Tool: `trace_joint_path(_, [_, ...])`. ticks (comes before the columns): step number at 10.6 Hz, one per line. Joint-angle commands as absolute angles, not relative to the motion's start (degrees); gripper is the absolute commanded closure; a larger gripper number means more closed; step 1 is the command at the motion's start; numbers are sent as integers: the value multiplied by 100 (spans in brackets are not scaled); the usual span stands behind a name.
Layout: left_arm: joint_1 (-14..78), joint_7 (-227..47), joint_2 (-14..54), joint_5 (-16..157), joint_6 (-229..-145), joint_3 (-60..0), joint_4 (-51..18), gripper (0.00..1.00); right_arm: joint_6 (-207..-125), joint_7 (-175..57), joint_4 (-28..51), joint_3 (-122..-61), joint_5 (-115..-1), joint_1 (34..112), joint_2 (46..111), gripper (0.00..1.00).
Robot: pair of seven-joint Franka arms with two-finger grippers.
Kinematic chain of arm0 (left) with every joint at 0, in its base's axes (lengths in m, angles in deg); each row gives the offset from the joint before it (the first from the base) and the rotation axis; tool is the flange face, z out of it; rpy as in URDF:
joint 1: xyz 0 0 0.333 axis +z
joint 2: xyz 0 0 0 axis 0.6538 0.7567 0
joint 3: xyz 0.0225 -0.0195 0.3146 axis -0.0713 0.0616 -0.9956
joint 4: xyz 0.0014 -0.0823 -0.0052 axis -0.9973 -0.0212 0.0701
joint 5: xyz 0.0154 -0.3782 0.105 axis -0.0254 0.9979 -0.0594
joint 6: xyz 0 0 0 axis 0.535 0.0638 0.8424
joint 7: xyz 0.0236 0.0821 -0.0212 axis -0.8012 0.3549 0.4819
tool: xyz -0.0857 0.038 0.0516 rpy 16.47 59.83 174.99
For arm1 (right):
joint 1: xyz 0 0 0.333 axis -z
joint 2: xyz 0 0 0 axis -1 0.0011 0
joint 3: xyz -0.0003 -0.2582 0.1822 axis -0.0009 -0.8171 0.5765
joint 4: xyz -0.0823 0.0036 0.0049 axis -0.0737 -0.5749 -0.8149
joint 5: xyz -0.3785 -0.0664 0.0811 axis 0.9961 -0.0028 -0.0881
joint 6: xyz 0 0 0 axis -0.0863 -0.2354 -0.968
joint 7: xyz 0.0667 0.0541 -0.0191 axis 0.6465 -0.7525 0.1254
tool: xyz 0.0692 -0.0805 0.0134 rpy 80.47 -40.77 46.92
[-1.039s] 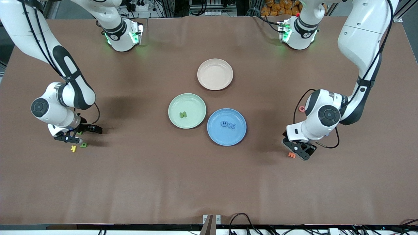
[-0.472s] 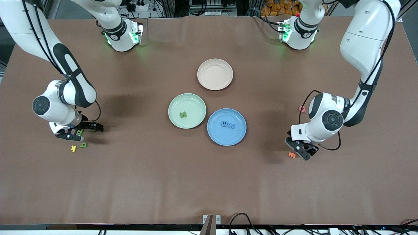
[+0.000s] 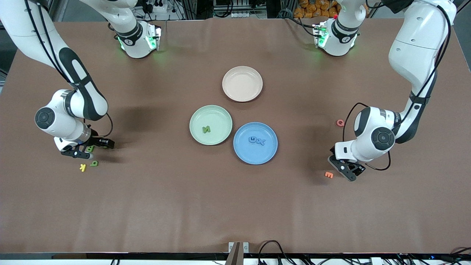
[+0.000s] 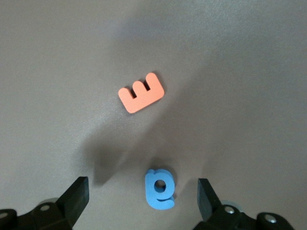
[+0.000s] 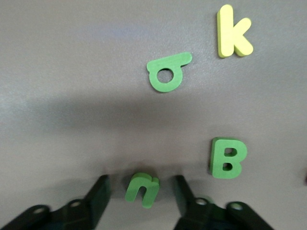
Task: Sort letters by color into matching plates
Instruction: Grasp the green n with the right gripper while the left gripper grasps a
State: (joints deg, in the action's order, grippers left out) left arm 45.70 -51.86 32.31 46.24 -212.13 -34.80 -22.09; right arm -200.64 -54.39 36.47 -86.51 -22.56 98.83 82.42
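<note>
My left gripper closes now, since the gripper's fingers stand level with the g on either side. Closing now would catch the blue g (image 4: 160,189).
My right gripper (image 3: 89,149) is open, low over the table near the right arm's end, with a green n (image 5: 142,189) lying between its fingers. A green B (image 5: 228,157), a green d (image 5: 167,74) (image 3: 94,163) and a yellow k (image 5: 233,37) (image 3: 82,168) lie close by. My left gripper (image 3: 348,171) is open near the left arm's end, with a blue g (image 4: 159,189) between its fingers; the g is hidden in the front view. The pale green plate (image 3: 218,117) holds a green N (image 3: 206,129). The blue plate (image 3: 254,154) holds two blue letters (image 3: 257,140).
An orange E (image 3: 328,175) (image 4: 142,93) lies beside the left gripper, toward the plates. A red letter (image 3: 340,122) lies farther from the front camera, by the left arm. An empty beige-pink plate (image 3: 242,83) sits beside the other two plates, farther from the front camera.
My left gripper has shifted toward the left arm's end, away from the orange E. My right gripper has shifted slightly away from the yellow k and green d. The letters have not moved.
</note>
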Motion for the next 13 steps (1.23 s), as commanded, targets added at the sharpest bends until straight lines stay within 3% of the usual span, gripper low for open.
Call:
trace_joint_path(1, [4540, -5070, 3274, 4831, -21171, -3437, -2136, 0, -20104, -5443, 3772, -8572, -2235, 9987, 8178, 48])
trace_joint_path(2, [4540, -5070, 3274, 4936, -21171, -3446, -2127, 0, -20104, -5451, 3772, -8572, -2235, 9987, 8178, 51])
trace_joint_path(3, [4540, -5096, 3274, 5015, -21171, -3437, -2127, 14, -20096, -5451, 3738, -8572, -2244, 9996, 8169, 53])
trace_joint_path(4, [4548, -5253, 3265, 5147, -21171, -3437, -2145, 54, -20096, -5451, 3737, -8572, -2244, 10004, 8169, 54])
trace_joint_path(5, [4531, -5707, 3248, 5252, -21162, -3437, -2162, 100, -20096, -5451, 3729, -8572, -2244, 10004, 8160, 57])
trace_joint_path(7, [4531, -5852, 3247, 5253, -21110, -3428, -2162, 100, -20096, -5451, 3728, -8581, -2235, 10022, 8151, 69])
trace_joint_path(13, [4522, -5922, 3195, 5262, -20961, -3411, -2145, 100, -20078, -5451, 3685, -8572, -2235, 10031, 8152, 77])
